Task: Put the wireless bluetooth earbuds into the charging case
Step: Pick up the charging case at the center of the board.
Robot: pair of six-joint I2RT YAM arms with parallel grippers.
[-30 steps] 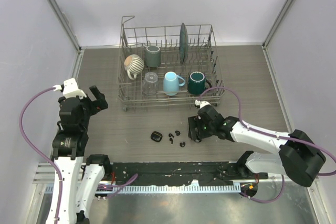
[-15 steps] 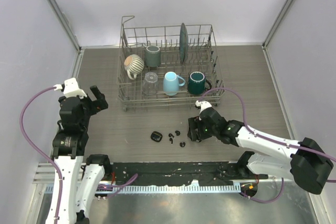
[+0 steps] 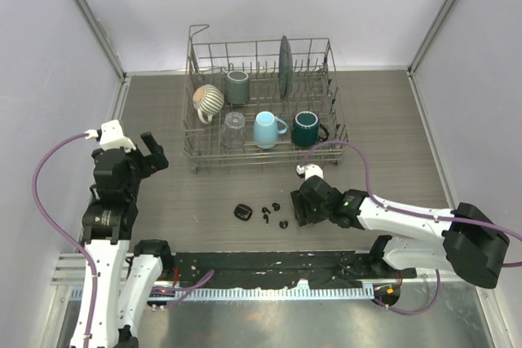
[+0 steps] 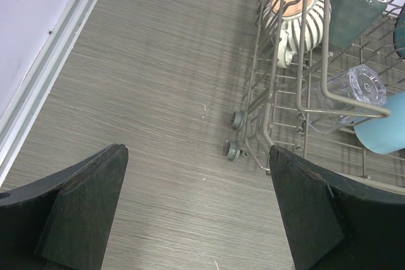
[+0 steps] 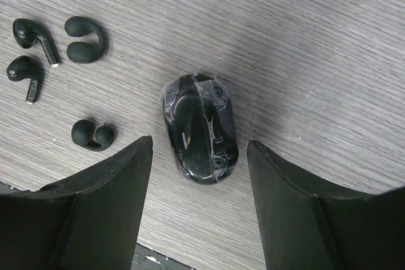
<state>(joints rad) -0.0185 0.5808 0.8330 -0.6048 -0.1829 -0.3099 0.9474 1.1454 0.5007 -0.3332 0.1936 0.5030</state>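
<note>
I would leave the black oval case (image 5: 199, 128) on the tabletop if I lifted my right gripper now. The wood-grain shows between the case and each open finger.
A black oval charging case (image 5: 199, 128), wrapped in clear tape, lies on the wood-grain table between the fingers of my right gripper (image 5: 199, 153). That gripper is open, with a gap on each side of the case. Left of it lie the earbuds: two stemmed ones (image 5: 28, 36) (image 5: 25, 75) and two rounded clip-like pieces (image 5: 85, 39) (image 5: 93, 135). From above, my right gripper (image 3: 300, 206) sits just right of the earbuds (image 3: 266, 213), and a second black case (image 3: 241, 212) lies left of them. My left gripper (image 3: 151, 154) (image 4: 196, 156) is open over bare table, far left.
A wire dish rack (image 3: 196, 132) stands behind, holding a striped mug (image 3: 209, 99), grey cup (image 3: 237, 85), glass (image 3: 233, 128), light blue mug (image 3: 266, 129), dark green mug (image 3: 307, 128) and plate (image 3: 284, 63). A black rail (image 3: 269, 266) runs along the near edge. Walls close both sides.
My right gripper has shifted slightly left and nearer, and its jaws have narrowed around the case. The left arm has not moved.
</note>
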